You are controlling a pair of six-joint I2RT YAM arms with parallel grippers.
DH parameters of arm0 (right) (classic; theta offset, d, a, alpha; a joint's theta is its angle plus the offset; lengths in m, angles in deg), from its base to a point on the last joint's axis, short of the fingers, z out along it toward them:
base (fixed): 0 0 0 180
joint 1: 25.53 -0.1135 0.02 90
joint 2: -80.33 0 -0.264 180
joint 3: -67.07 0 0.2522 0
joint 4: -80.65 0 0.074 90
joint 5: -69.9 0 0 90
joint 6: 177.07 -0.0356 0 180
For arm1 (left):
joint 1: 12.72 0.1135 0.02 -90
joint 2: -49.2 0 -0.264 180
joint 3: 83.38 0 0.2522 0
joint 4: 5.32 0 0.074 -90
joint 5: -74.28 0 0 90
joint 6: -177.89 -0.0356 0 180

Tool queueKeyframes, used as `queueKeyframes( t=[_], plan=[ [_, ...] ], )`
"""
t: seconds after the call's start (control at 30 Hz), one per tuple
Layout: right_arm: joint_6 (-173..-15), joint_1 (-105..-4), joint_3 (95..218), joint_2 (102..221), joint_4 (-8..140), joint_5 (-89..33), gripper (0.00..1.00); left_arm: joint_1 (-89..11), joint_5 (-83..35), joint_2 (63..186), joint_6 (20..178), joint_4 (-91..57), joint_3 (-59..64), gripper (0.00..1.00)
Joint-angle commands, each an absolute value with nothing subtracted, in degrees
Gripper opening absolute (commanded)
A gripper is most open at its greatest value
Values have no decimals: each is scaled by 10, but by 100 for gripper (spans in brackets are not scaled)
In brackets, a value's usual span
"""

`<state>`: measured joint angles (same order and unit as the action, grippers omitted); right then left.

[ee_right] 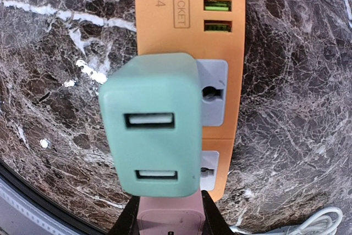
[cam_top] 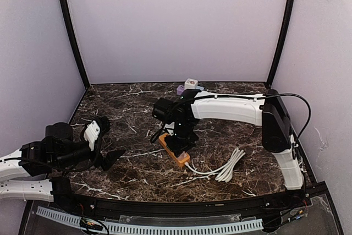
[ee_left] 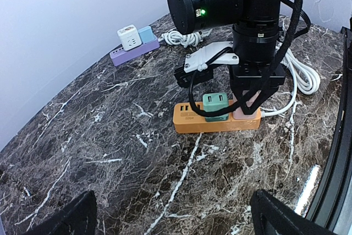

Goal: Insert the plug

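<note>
The pink plug (cam_top: pixel 182 157) sits as low as the green plug on the orange power strip and would stay, so it is now time for my right gripper to open.
An orange power strip (cam_top: pixel 175 149) lies mid-table; it also shows in the left wrist view (ee_left: pixel 217 119) and the right wrist view (ee_right: pixel 187 9). A green USB plug (ee_left: pixel 214 104) stands in it, large in the right wrist view (ee_right: pixel 151 125). My right gripper (ee_left: pixel 246 100) points straight down and is shut on a pink plug (ee_right: pixel 170 218), with black fingers (ee_right: pixel 127 221) on both sides. The pink plug (ee_left: pixel 242 114) sits at the strip's cable end, next to the green plug. How deep it sits is hidden. My left gripper (ee_left: pixel 176 218) is open and empty, low at the left (cam_top: pixel 104 149).
A purple strip (ee_left: pixel 132 53) with a white plug (ee_left: pixel 127 37) and a blue plug (ee_left: pixel 146 33) stands at the back wall (cam_top: pixel 187 86). The strip's coiled white cable (cam_top: pixel 225 169) lies right of it. Grey walls close in the table.
</note>
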<state>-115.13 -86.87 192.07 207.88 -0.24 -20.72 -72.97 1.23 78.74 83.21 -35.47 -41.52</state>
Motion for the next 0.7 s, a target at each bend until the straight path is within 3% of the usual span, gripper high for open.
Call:
queueKeyframes(
  t=[0.0, 0.37, 0.5, 0.67],
  plan=[
    [-1168, -878, 1905, 2127, -43, -171, 0, -728, 12, 779, 830, -354, -425, 99],
    [-1188, -891, 1909, 2137, -55, -152, 0, -728, 8, 784, 830, -351, -425, 99],
    [-1191, -891, 1909, 2121, -55, -146, 6, -728, 3, 784, 830, -354, -425, 99],
    [-1192, -890, 1925, 2103, -72, -139, 23, -728, 4, 784, 831, -354, -424, 99]
  ],
)
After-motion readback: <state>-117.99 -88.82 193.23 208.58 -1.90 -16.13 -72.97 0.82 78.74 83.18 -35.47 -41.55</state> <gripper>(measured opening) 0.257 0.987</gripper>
